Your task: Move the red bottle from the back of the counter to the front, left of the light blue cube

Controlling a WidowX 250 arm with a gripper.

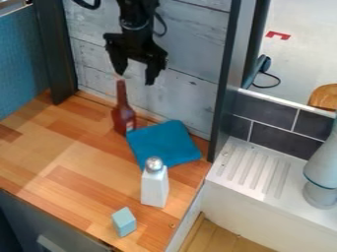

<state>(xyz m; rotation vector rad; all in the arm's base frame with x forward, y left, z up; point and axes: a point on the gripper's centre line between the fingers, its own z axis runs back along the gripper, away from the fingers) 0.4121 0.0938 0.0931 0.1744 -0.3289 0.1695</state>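
Observation:
I will grab the brown-red bottle by its slim neck next. Then my gripper can lift it off the counter.
The black gripper hangs open near the top of the view, in front of the pale plank wall and just above a brown-red bottle. Nothing is between its fingers. The bottle stands upright on the wooden counter, its neck tip slightly below and left of the gripper. To its right lies a blue cloth. A white bottle with a silver cap stands upright at the cloth's near edge. Closer to the counter's front is a light blue block.
Dark posts rise at the counter's left and right. On the right is a white ridged drainboard beside a dark tiled ledge, with a pale grey-green object standing on it.

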